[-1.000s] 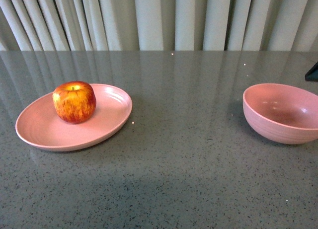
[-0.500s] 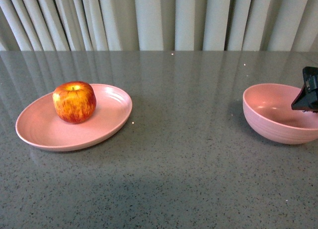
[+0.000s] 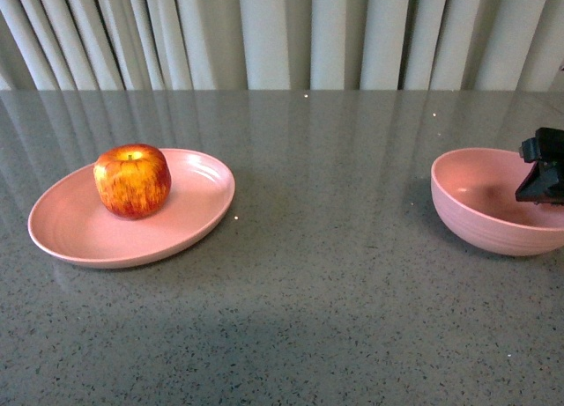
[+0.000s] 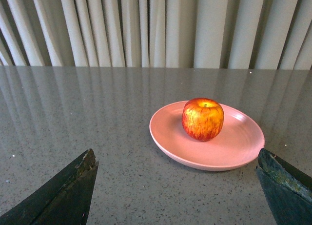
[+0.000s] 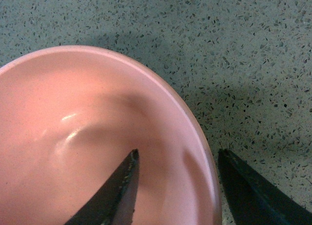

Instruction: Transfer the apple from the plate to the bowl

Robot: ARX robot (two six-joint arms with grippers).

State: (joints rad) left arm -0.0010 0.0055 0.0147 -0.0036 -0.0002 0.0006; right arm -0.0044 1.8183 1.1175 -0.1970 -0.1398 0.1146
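The robot's right gripper should next bring the bowl beside the plate for the apple, so it should grab the bowl by its rim (image 5: 207, 156).
A red apple (image 3: 132, 180) with yellow streaks stands upright on the shallow pink plate (image 3: 70, 234) at the table's left. The deep pink bowl (image 3: 485, 212) sits at the right and holds nothing. My right gripper (image 3: 542, 173) hangs over the bowl's right side, open, one finger inside the bowl (image 5: 58, 137) and the other outside its rim. My right gripper (image 5: 178, 159) straddles that rim. My left gripper (image 4: 178, 159) is open, well short of the plate (image 4: 229, 154), with the apple (image 4: 203, 118) beyond it. The left gripper does not show in the front view.
The grey speckled table (image 3: 335, 274) runs back to pale pleated curtains (image 3: 282, 36). A wide stretch of tabletop separates plate and bowl.
My right gripper came in from the right edge and moved down over the bowl's right side. Apple, plate and bowl have not moved.
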